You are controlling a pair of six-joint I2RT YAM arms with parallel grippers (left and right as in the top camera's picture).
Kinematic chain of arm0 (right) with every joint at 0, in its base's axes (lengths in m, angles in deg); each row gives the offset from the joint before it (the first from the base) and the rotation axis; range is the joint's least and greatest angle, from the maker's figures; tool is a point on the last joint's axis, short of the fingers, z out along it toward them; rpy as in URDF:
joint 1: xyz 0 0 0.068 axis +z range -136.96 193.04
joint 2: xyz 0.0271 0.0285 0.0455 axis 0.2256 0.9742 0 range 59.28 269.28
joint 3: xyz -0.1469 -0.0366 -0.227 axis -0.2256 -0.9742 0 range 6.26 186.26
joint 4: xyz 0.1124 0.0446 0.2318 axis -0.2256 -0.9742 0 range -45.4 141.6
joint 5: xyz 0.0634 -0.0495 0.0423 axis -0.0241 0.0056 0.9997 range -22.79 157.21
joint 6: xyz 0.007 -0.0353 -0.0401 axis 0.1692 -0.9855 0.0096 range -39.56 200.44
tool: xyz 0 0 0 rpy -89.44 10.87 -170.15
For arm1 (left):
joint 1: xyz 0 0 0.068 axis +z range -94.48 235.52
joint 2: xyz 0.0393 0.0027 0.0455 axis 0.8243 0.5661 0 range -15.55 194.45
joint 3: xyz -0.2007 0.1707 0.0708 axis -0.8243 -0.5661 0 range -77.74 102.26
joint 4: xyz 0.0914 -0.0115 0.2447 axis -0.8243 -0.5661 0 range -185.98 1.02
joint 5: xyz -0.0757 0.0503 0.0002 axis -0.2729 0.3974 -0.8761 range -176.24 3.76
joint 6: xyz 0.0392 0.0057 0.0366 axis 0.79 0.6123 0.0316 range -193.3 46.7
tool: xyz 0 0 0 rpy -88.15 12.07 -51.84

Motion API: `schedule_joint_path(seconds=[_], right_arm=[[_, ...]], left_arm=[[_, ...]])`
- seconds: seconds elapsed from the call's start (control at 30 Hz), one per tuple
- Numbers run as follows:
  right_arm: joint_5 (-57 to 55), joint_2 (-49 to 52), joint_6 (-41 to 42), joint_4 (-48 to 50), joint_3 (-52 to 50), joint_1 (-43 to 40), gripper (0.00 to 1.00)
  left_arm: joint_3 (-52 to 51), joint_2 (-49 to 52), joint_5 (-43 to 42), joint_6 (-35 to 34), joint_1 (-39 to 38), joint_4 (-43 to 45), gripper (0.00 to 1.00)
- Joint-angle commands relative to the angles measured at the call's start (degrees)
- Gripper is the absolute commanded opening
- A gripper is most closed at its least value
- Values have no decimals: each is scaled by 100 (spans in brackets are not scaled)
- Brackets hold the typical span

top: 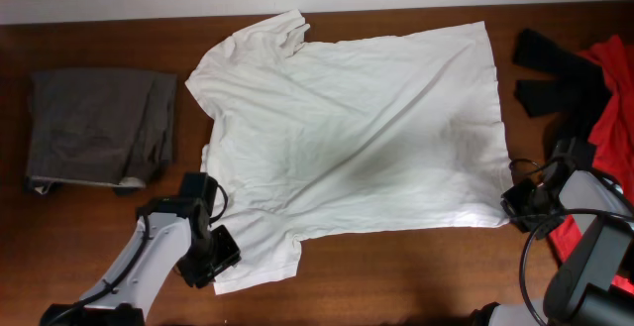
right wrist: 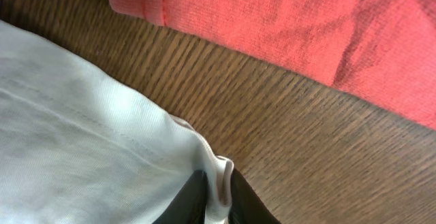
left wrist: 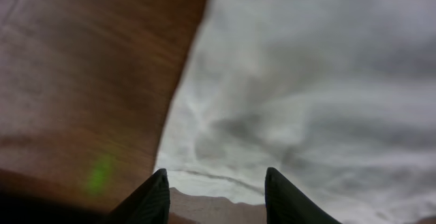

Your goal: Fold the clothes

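My left gripper grabs the edge of the T-shirt's near sleeve next, opposite the T-shirt's held hem corner, to fold the T-shirt's near side over.
The clothes, a large white T-shirt (top: pixel 357 138), lie spread flat across the brown table (top: pixel 416 276), collar to the left and hem to the right. My left gripper (top: pixel 226 251) is at the near sleeve's edge. In the left wrist view it (left wrist: pixel 216 178) stands open, with the sleeve's edge between its fingers and the rest of the white fabric (left wrist: pixel 306 81) just ahead. My right gripper (top: pixel 509 205) is at the hem's near right corner. In the right wrist view it (right wrist: pixel 218 183) is shut on a pinched fold of the white hem (right wrist: pixel 82 149).
Folded grey-brown trousers (top: pixel 99 128) lie at the left. A black garment (top: pixel 555 73) and a red garment (top: pixel 612 108) lie at the right, close behind my right arm. The red cloth (right wrist: pixel 306 26) is just beyond the held corner.
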Motion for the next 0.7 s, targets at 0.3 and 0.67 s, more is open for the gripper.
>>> schedule_joint_path(seconds=[0.3,0.67], right_arm=[[-350,214,55,9,-236,-24,19],[-350,214,55,11,-236,-24,19]], left_arm=[[-258,17,-140,-470,470,258,60],[-1034,17,-564,-590,470,955,41]])
